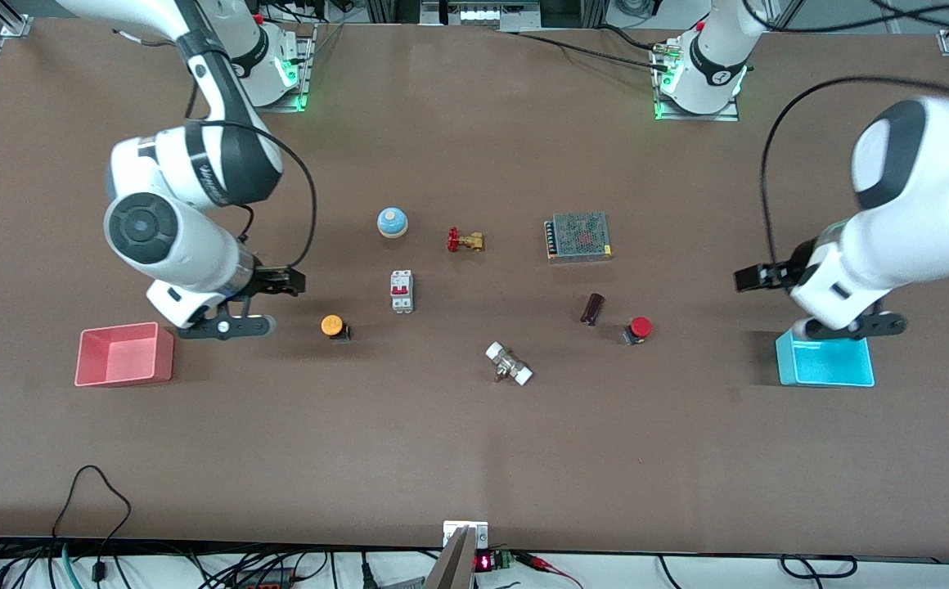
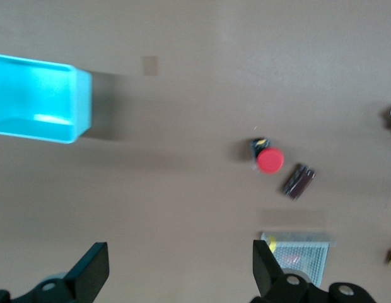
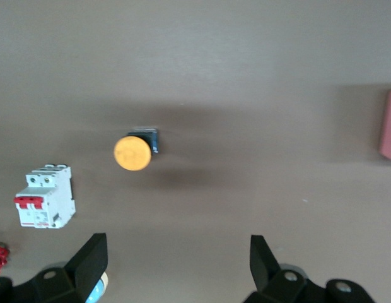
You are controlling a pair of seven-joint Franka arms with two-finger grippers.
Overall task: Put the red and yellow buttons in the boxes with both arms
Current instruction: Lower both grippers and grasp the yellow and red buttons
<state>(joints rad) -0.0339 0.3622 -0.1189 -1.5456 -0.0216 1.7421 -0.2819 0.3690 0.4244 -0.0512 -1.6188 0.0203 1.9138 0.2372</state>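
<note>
The red button needs to go in the cyan box [image 1: 825,361], so my left gripper should next pick it up by its round red cap [image 1: 640,325].
The orange-yellow button [image 1: 333,325] stands on the table between the pink-red box [image 1: 124,354] and a white breaker; it also shows in the right wrist view [image 3: 132,153]. The red button [image 1: 640,328] stands toward the cyan box [image 1: 825,361]; it also shows in the left wrist view [image 2: 270,160], as does the cyan box [image 2: 38,98]. My right gripper [image 1: 282,282] [image 3: 177,243] is open and empty, up over bare table beside the yellow button. My left gripper [image 1: 757,276] [image 2: 180,252] is open and empty, up over bare table between the red button and the cyan box.
A blue dome bell [image 1: 393,222], a brass valve [image 1: 465,240], a white breaker [image 1: 402,291], a meshed power supply [image 1: 579,236], a dark cylinder [image 1: 592,308] and a white-ended fitting [image 1: 509,364] lie about the table's middle.
</note>
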